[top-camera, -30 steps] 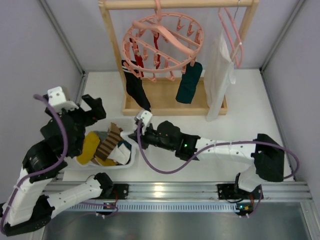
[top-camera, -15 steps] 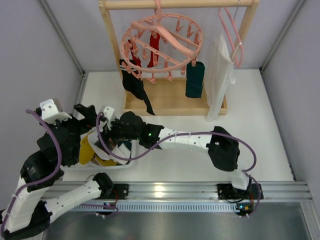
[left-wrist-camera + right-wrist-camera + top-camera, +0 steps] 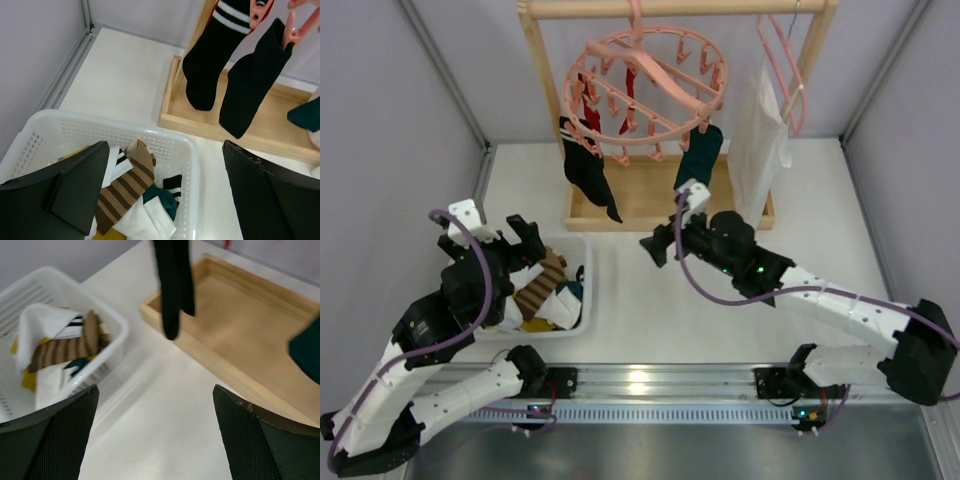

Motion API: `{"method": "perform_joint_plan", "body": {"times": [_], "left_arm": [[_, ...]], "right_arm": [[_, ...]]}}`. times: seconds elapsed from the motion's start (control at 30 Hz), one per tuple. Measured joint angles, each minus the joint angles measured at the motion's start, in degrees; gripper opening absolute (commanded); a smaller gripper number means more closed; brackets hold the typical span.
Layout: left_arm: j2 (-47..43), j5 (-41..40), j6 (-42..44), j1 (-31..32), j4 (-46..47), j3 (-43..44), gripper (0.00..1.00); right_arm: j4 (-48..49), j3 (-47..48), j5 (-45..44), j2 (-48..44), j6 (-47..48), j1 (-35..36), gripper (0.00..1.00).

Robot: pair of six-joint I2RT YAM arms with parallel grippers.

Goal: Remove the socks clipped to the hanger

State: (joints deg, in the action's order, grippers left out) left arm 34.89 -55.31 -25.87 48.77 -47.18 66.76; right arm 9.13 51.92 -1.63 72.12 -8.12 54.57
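Note:
The robot's right gripper should next grab the dark green sock by its lower hanging end, so the sock's clipped top stays free for unclipping.
The round pink hanger hangs from the wooden rack. Clipped to it are red socks, a long black sock and a dark green sock. In the left wrist view two black socks hang from pink clips over the rack's base. My right gripper is open and holds nothing, over bare table below the green sock. The left gripper is open over the basket's far right corner, with nothing between its fingers.
A white basket holds a brown striped sock, white ones and others. The wooden rack's tray base lies behind it. A large white garment and a plain pink hanger hang at the rack's right.
The right gripper swung over the basket, opened there, then pulled back right toward the rack. The left arm shifted slightly. The ring hanger's socks are swaying.

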Motion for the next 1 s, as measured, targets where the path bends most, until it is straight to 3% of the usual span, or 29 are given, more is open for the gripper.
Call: {"method": "perform_joint_plan", "body": {"times": [0.23,0.47,0.83,1.0], "left_arm": [[1.73,0.74,-1.14,0.02,0.0,-3.13,0.98],[4.15,4.5,0.48,0.0,0.02,-3.82,0.99],[3.19,8.2,1.9,0.0,-0.02,-7.39,0.99],[3.13,8.41,1.9,0.0,0.0,-8.17,0.98]], "right_arm": [[-1.49,-12.76,-7.56,-13.38,0.68,-14.95,0.9],[-1.7,-12.11,0.28,-10.1,1.81,-29.4,0.86],[0.35,1.05,8.81,4.09,5.25,-32.59,0.8],[5.49,4.04,15.8,10.1,5.49,-35.45,0.73]]}}
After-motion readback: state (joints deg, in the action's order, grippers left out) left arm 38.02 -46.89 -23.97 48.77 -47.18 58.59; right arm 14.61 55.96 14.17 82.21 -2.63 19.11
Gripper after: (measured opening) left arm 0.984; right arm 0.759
